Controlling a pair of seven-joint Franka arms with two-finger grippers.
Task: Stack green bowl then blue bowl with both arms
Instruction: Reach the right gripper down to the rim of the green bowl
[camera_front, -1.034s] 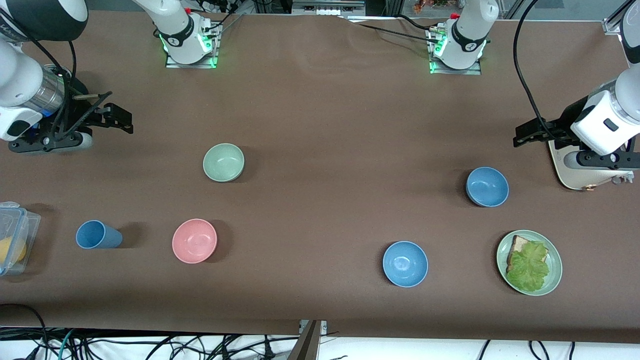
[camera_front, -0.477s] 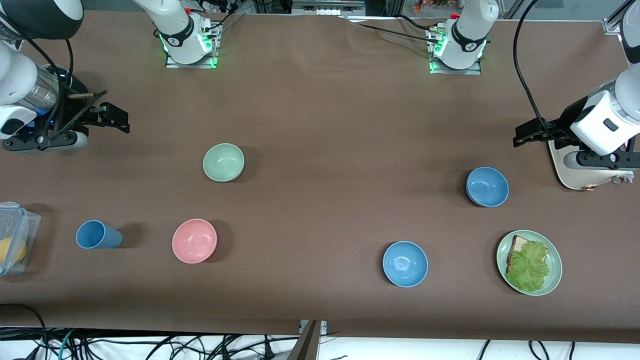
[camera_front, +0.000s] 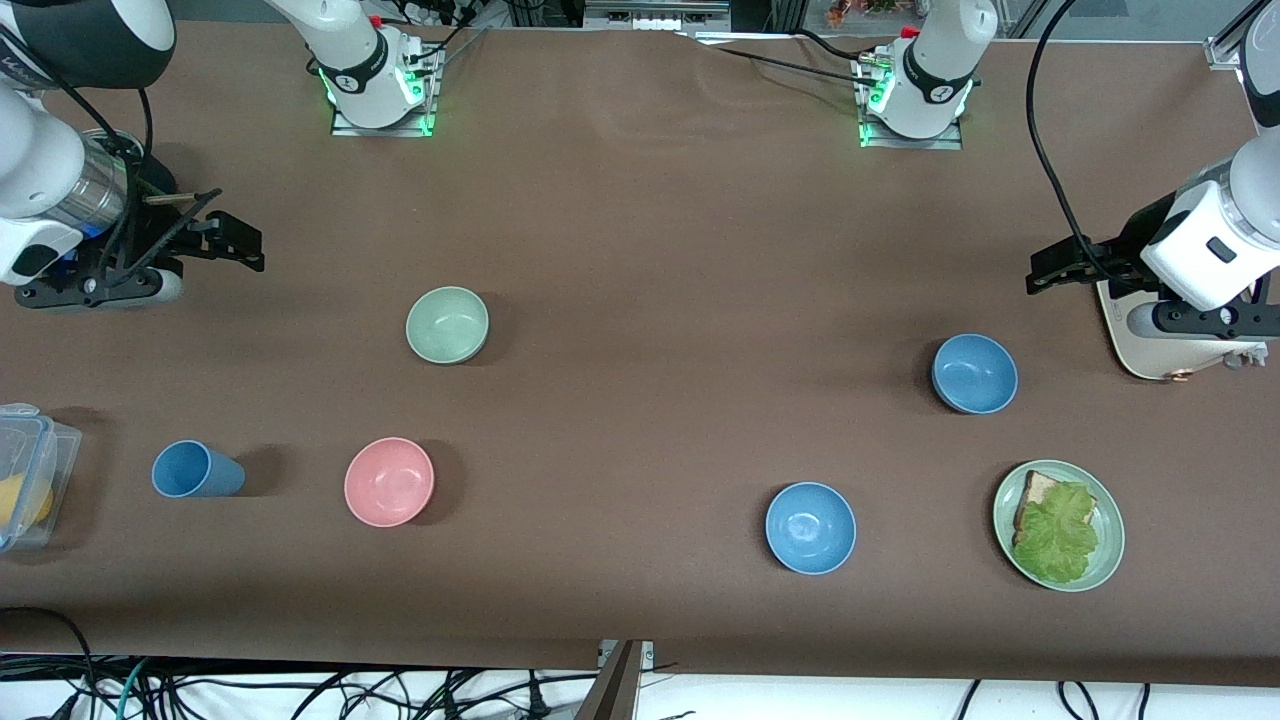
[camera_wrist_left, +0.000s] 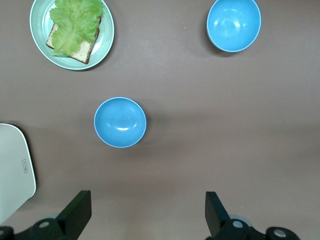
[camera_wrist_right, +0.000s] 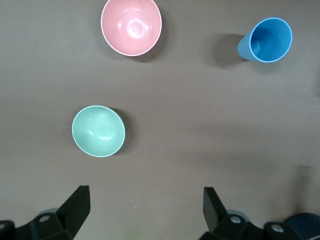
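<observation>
My right gripper picks up the green bowl by its rim (camera_front: 409, 326) next, to move it to the middle of the table for stacking.
The pale green bowl (camera_front: 447, 324) sits upright toward the right arm's end of the table; it also shows in the right wrist view (camera_wrist_right: 98, 131). The duller blue bowl (camera_front: 974, 373) sits upright toward the left arm's end; it also shows in the left wrist view (camera_wrist_left: 120, 122). My right gripper (camera_front: 240, 243) (camera_wrist_right: 145, 205) is open and empty above bare table, apart from the green bowl. My left gripper (camera_front: 1040, 272) is open and empty over bare table, apart from the blue bowl (camera_wrist_left: 148, 210).
A brighter blue bowl (camera_front: 810, 527) and a green plate with bread and lettuce (camera_front: 1107, 560) lie nearer the front camera. So do a pink bowl (camera_front: 389, 481) and a blue cup (camera_front: 195, 470). A white toaster (camera_front: 1125, 350) and a clear container (camera_front: 30, 470) sit at the table's ends.
The right arm's wrist has shifted a little and come back to nearly the same place. The left arm and all the bowls have not moved.
</observation>
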